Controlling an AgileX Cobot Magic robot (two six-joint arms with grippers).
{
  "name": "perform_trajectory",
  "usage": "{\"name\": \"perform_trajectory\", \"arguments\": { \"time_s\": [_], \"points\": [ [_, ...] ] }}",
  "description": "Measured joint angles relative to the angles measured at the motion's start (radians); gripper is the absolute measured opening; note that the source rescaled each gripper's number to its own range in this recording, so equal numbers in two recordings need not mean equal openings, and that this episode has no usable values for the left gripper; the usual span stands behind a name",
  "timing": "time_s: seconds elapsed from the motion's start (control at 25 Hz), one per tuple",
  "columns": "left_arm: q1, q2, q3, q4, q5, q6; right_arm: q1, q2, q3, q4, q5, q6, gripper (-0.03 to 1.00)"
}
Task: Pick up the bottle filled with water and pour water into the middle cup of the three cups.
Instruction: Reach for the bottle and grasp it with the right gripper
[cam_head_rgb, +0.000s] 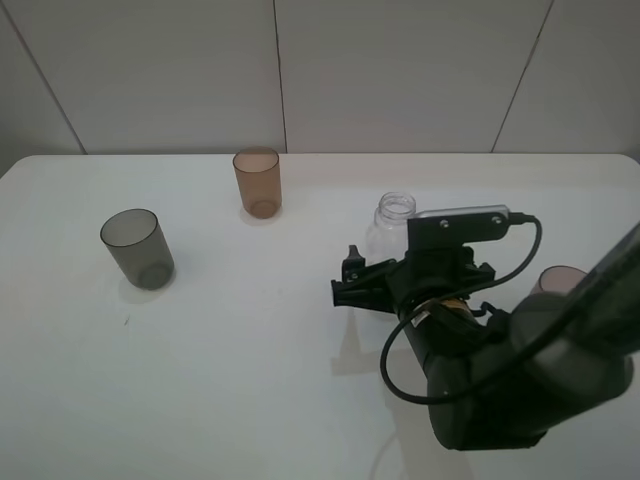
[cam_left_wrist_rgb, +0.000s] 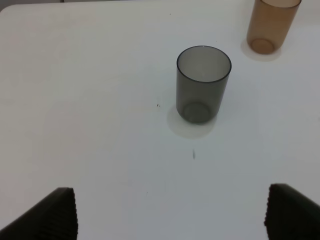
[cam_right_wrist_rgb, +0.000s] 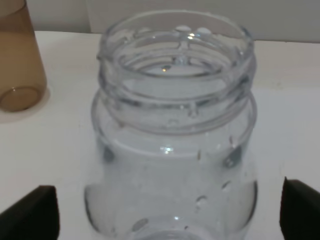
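Note:
My right gripper's fingers stop short of the bottle's body (cam_head_rgb: 382, 243) (cam_right_wrist_rgb: 171, 190), so closing now would miss the bottle. The gripper moves forward, then closes on the bottle.
The clear uncapped bottle (cam_head_rgb: 393, 220) stands upright right of the table's centre. It fills the right wrist view as a bottle (cam_right_wrist_rgb: 175, 140) with droplets inside its wall. My right gripper (cam_head_rgb: 405, 265) (cam_right_wrist_rgb: 170, 215) is open just in front of it, one dark fingertip (cam_right_wrist_rgb: 35, 212) on each side and neither touching it. The orange-brown middle cup (cam_head_rgb: 257, 182) (cam_right_wrist_rgb: 17, 65) (cam_left_wrist_rgb: 270, 25) stands upright at the back. To the left is the grey cup (cam_head_rgb: 137, 248) (cam_left_wrist_rgb: 202, 82). The pinkish cup (cam_head_rgb: 556, 281) peeks out behind my right arm. Over bare table near the grey cup, my left gripper (cam_left_wrist_rgb: 170, 220) hangs open and empty.
The white table (cam_head_rgb: 240, 350) ends at a tiled wall (cam_head_rgb: 400, 70) at the back. My bulky right arm (cam_head_rgb: 510, 380) with its cable covers the front right corner and part of the pinkish cup.

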Motion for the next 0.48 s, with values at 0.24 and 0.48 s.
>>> {"name": "perform_trajectory", "arguments": {
  "time_s": [0.24,0.48],
  "points": [
    [0.000,0.000,0.000,0.000,0.000,0.000,-0.042,0.000,0.000,-0.042,0.032,0.000,0.94],
    [0.000,0.000,0.000,0.000,0.000,0.000,-0.054,0.032,-0.023,-0.072,0.041,0.000,0.94]
  ]
}}
